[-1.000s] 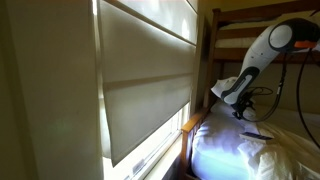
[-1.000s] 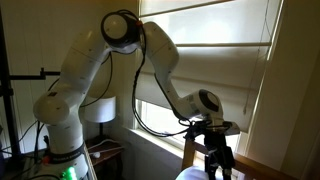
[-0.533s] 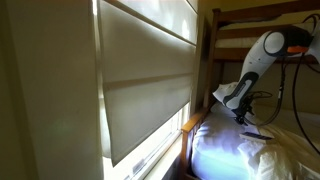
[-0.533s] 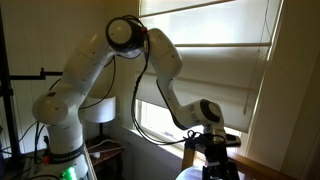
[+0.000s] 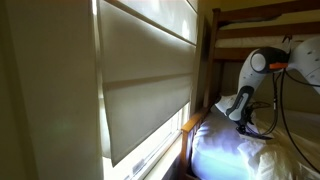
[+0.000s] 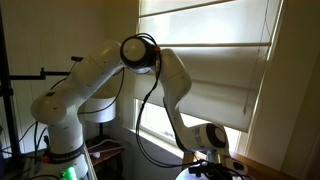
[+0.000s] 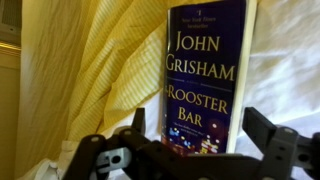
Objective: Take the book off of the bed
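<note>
The gripper's fingers are above the flat cover in the wrist view, so it isn't time to close on the book's lower end (image 7: 198,133) yet. The gripper needs to lower first.
In the wrist view the book (image 7: 205,70) lies flat on the white sheets of the bed (image 7: 292,70). It has a dark purple cover that reads "John Grisham, Rooster Bar". My gripper (image 7: 200,135) is open, with one finger on each side of the book's lower end, close above it. In an exterior view the gripper (image 5: 243,123) hangs low over the white mattress (image 5: 222,150), beside the bed's brown wooden post (image 5: 208,60); the book shows under it there. In an exterior view the gripper (image 6: 214,168) sits at the bottom edge, partly cut off.
A yellow striped cloth (image 7: 95,60) lies rumpled on the sheets beside the book. A large pale window blind (image 5: 145,80) fills the wall next to the bed. The upper bunk rail (image 5: 265,15) runs above the arm. Black cables (image 5: 285,110) hang from the arm.
The arm has folded down and the gripper has dropped lower toward the mattress, now down over where the dark book lay. The jaws stay open.
</note>
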Motion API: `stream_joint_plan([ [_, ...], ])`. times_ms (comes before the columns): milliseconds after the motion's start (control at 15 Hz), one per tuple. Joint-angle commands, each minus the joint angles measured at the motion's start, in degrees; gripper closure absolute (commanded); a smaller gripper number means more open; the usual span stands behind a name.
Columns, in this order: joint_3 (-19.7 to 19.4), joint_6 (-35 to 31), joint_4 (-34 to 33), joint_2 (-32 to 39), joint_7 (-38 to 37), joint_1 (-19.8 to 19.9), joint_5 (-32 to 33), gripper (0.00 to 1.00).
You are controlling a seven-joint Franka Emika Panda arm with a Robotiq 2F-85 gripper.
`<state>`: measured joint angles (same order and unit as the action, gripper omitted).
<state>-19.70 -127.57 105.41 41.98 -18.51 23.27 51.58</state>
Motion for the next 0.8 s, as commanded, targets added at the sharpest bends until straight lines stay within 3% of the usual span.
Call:
stream_joint_plan([
  [0,-1.02,-0.4,-0.63,0.91,0.47,-0.88,-0.87,0.0],
  [467,0.14,5.52,-5.19,6.72,1.52,-1.24,-6.13,0.0],
  [733,-1.51,5.85,-9.28,10.65,-1.66,-1.82,-9.01,0.0],
])
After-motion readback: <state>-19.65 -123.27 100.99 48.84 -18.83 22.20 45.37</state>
